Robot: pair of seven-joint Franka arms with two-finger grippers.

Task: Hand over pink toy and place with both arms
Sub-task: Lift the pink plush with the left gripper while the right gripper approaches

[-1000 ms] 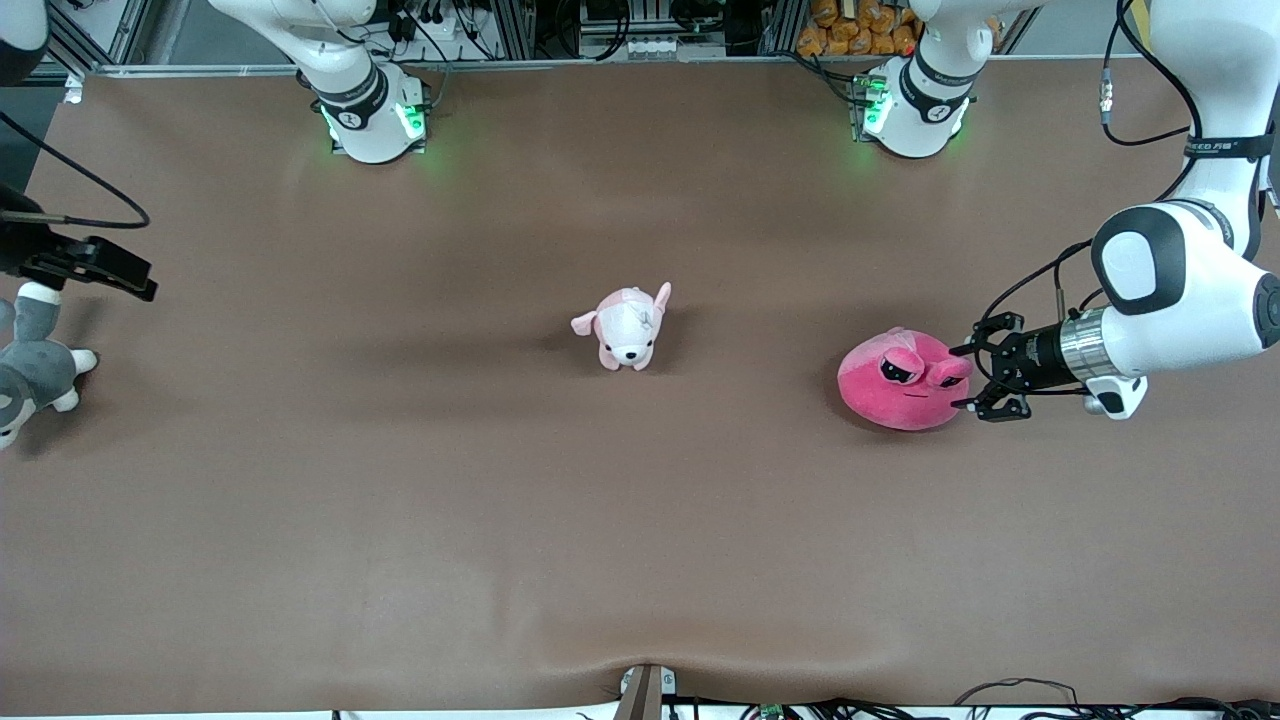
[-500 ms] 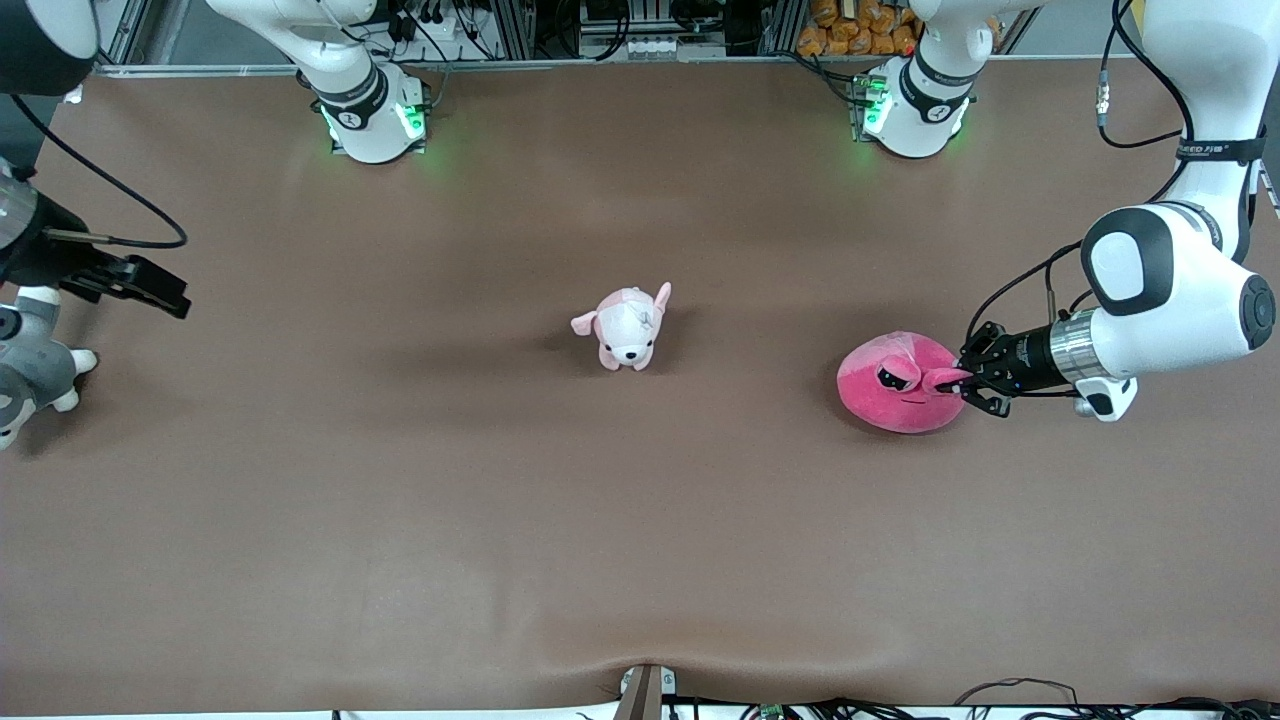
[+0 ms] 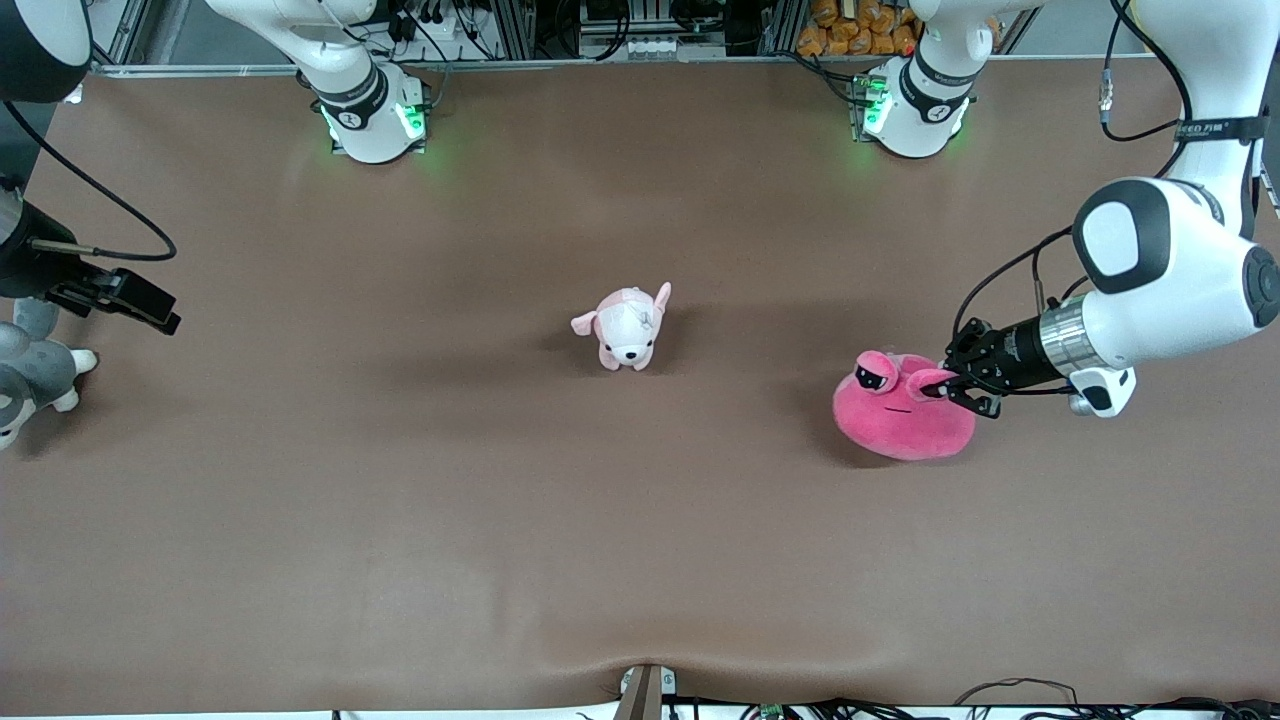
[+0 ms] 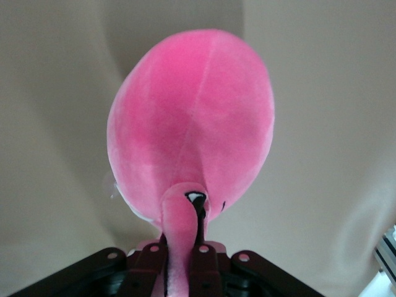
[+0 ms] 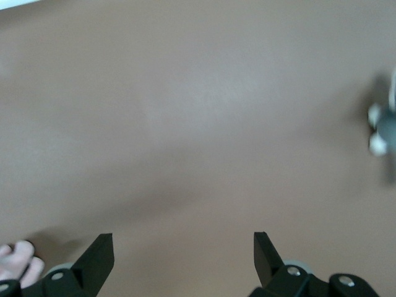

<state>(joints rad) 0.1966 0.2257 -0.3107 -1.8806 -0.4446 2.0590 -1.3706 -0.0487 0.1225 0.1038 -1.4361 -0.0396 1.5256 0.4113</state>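
My right gripper is about to take over the pink toy, so next it will grab its bulging eye stalk (image 3: 877, 371) and leave its round body (image 3: 902, 425) hanging free.
The pink toy (image 3: 900, 415), a round hot-pink plush with sleepy black eyes, sits toward the left arm's end of the table. My left gripper (image 3: 945, 390) is shut on one of its bulging eye stalks and tilts the toy up. In the left wrist view the toy (image 4: 192, 124) hangs from the left gripper (image 4: 182, 260), with the stalk pinched between the fingers. My right gripper (image 3: 150, 303) is open and empty over the right arm's end of the table; in the right wrist view the right gripper (image 5: 182, 250) shows bare table between its fingers.
A small pale pink-and-white puppy plush (image 3: 625, 328) stands at the table's middle. A grey-and-white plush animal (image 3: 30, 375) lies at the right arm's end, beside the right gripper; it also shows in the right wrist view (image 5: 383, 130).
My left gripper closed on the pink toy's eye stalk and pulled it up, tipping the toy. My right gripper moved out over the table, then drew back a little.
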